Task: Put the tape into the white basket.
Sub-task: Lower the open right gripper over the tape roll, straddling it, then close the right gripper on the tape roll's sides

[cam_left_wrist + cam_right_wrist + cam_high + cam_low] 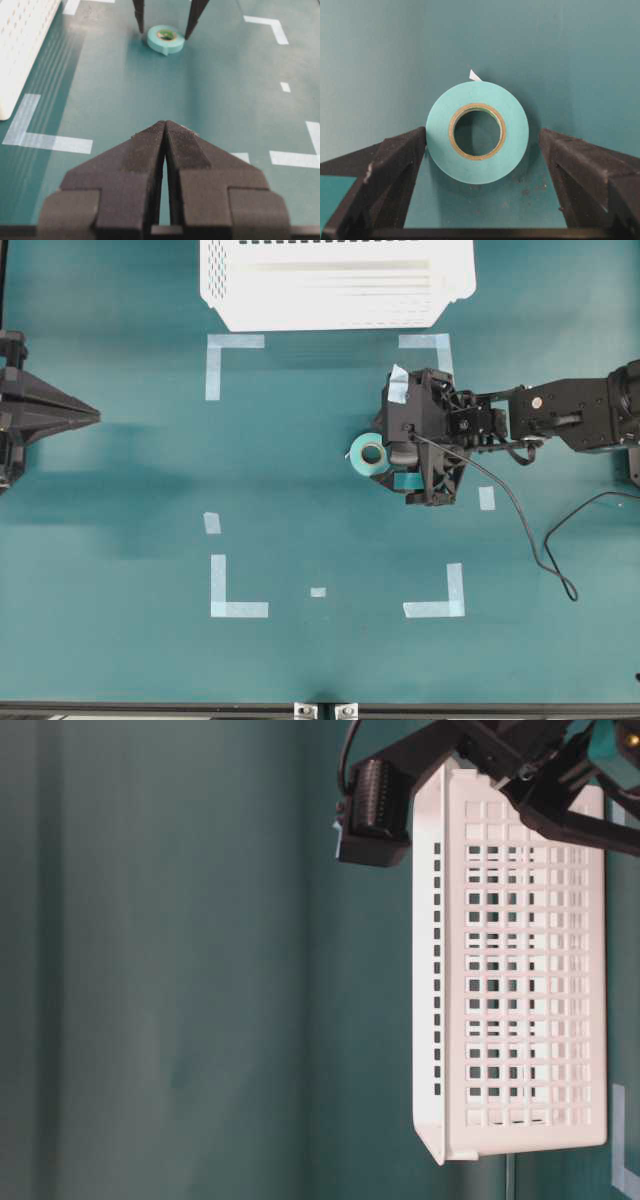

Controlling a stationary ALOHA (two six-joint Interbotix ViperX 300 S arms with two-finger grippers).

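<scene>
My fingertips reach down beside the tape's teal rim [369, 454] [477, 171] and would hold the tape if I closed now. My right gripper needs to close on it.
The tape [371, 454] is a teal roll with a tan core, lying flat on the green table right of centre. My right gripper [386, 452] is open around it. In the right wrist view the tape [476, 170] sits between the fingers of my right gripper [482, 134]: one finger [400, 160] is at its rim, the other [570, 160] stands apart. My left gripper [165, 123] is shut and empty at the far left [93, 418], and it sees the tape [165, 40] ahead. The white basket [330, 318] stands at the table's far edge.
Pale tape strips mark the corners of a square [238, 608] on the table. A black cable [530, 530] trails from the right arm. In the table-level view the basket's perforated wall [520, 970] fills the right side, with part of the right arm [375, 810] above it.
</scene>
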